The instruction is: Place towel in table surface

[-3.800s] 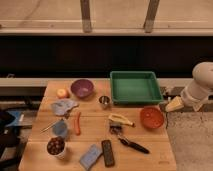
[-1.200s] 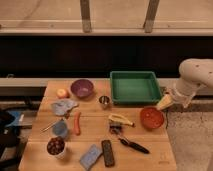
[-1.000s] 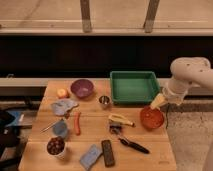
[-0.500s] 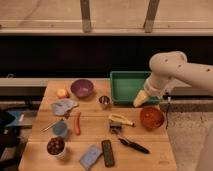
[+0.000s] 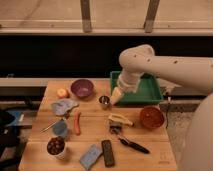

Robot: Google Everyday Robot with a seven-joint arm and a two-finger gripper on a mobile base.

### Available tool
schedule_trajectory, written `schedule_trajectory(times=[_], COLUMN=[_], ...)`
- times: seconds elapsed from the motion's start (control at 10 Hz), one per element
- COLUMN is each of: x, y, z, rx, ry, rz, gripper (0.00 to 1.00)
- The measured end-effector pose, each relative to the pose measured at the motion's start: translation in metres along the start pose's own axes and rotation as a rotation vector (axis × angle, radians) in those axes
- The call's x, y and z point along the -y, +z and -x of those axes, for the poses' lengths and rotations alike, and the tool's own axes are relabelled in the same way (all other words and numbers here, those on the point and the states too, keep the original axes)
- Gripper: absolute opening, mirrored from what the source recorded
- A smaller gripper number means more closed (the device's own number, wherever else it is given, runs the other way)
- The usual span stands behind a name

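Observation:
My gripper is going to grab the towel's raised top folds next, because the towel lies crumpled and slack.
The towel, a crumpled light blue-grey cloth, lies on the left part of the table surface, a light wooden top, below a small orange fruit. My gripper hangs at the end of the big white arm that reaches in from the right. It points down and left, just off the green tray's left edge and beside a small metal cup. It is open with nothing in it, and well to the right of the towel.
A purple bowl and an orange fruit sit at the back left, a green tray at the back right. A red-brown bowl, banana, red chili, blue cup, blue sponge and black remote fill the front.
The arm has swung left from the table's right edge, across the green tray, to the middle of the table by the metal cup. The towel has not moved.

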Motion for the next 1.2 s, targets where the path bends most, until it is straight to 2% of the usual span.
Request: schedule_trajectory(times=[0.3,0.5,0.6,1.2], x=[-0.071,-0.122,-0.137,-0.136], y=[0.001,0.006,0.007,0.007], z=[0.045,0.073,0.079,0.079], rx=[0.009,-0.005,-0.011,-0.015], ry=[-0.105,-0.163,-0.176,-0.178], rz=[0.018,0.041,0.054,0.048], gripper=[0.80,0.80,0.80,0.80])
